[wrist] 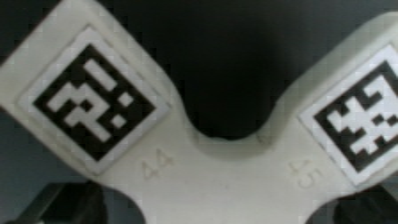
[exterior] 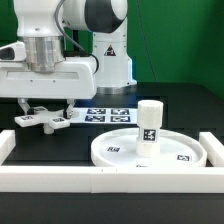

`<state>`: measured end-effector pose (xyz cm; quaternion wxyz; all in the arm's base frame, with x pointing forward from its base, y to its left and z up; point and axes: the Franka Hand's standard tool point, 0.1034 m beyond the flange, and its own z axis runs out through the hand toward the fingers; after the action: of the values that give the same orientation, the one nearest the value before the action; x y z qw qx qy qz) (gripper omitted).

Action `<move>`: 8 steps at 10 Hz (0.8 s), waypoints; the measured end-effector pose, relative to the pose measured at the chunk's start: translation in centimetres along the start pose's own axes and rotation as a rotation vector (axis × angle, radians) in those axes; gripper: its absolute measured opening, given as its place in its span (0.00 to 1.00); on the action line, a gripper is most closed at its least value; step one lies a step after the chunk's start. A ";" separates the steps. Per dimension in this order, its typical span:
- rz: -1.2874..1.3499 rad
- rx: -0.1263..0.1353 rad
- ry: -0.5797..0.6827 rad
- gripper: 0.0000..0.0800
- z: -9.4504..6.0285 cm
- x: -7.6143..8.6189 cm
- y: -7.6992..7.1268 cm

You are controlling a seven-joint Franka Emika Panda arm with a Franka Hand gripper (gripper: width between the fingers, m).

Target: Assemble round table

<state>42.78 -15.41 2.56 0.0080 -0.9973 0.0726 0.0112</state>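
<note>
The robot's gripper is ready to close on the foot piece: its fingers are low down beside the foot piece's narrow middle, so they would hold the foot piece if they closed now.
The flat cross-shaped foot piece (exterior: 45,119) lies low at the exterior view's left, with tags on its arms. My gripper (exterior: 45,108) stands straight over it, its fingers down on either side of the piece's middle. In the wrist view the foot piece (wrist: 214,150) fills the picture, and my gripper (wrist: 222,208) has its jaws wide open on either side of the narrow waist. The large round disc (exterior: 115,150) lies flat at the centre right. The short cylindrical leg (exterior: 150,122) stands upright on it.
The marker board (exterior: 108,115) lies behind the disc. A white straight-walled rim (exterior: 100,178) runs along the front and up the left side (exterior: 6,140). The arm's white base (exterior: 110,60) stands at the back.
</note>
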 end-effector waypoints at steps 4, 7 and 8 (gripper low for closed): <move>-0.001 0.000 0.001 0.70 0.0 0.1 0.0; -0.006 0.000 0.007 0.55 -0.2 0.6 -0.5; -0.008 0.001 0.010 0.55 -0.4 0.9 -0.9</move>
<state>43.78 -14.62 2.91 0.0080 -0.9976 0.0689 0.0064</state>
